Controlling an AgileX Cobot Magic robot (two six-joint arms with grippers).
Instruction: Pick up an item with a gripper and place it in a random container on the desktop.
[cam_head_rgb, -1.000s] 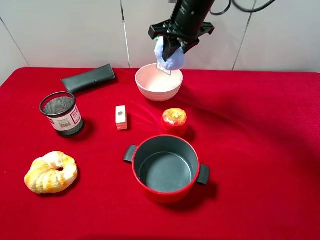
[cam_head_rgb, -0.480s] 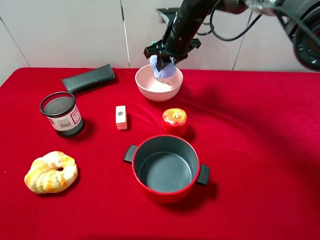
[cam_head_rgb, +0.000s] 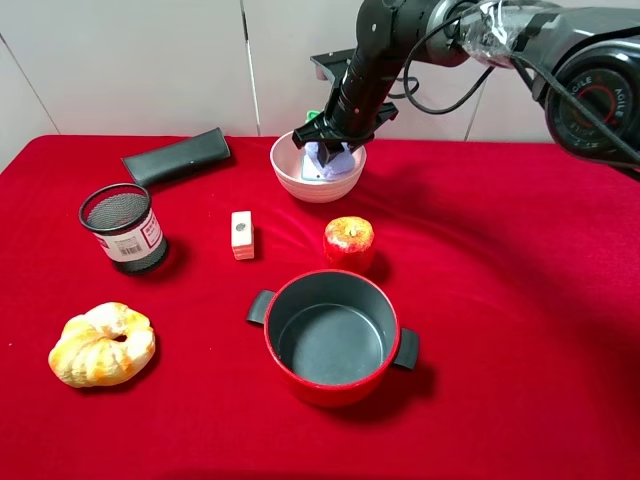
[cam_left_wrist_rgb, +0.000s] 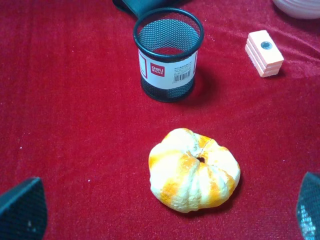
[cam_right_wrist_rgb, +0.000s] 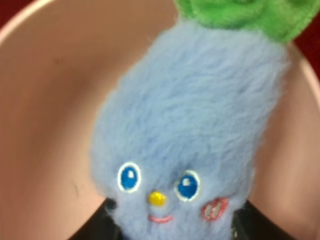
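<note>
The pale blue plush toy (cam_head_rgb: 324, 158) sits low within the bowl's rim and would remain there, so it is time for my right gripper to open now.
The pale blue plush toy (cam_head_rgb: 324, 158) with its green bow sits low inside the pale pink-white bowl (cam_head_rgb: 290, 172) at the back middle of the red desktop (cam_head_rgb: 520, 300). My right gripper (cam_head_rgb: 329, 141) reaches down into the bowl from the back right and is shut on the toy. In the right wrist view the toy (cam_right_wrist_rgb: 190, 120) fills the frame, with the bowl wall (cam_right_wrist_rgb: 45, 100) around it and dark fingers (cam_right_wrist_rgb: 107, 222) at its sides. My left gripper (cam_left_wrist_rgb: 165, 210) is open and empty above the bread; it does not show in the high view.
A red apple (cam_head_rgb: 348, 240) and a red two-handled pot (cam_head_rgb: 330, 392) stand in front of the bowl. On the left are a black mesh cup (cam_head_rgb: 123, 228), a small white block (cam_head_rgb: 241, 235), a black case (cam_head_rgb: 177, 156) and a bread roll (cam_head_rgb: 102, 343).
My right gripper has come down with the plush toy, from above the bowl's back rim into the bowl. The left arm has not moved.
</note>
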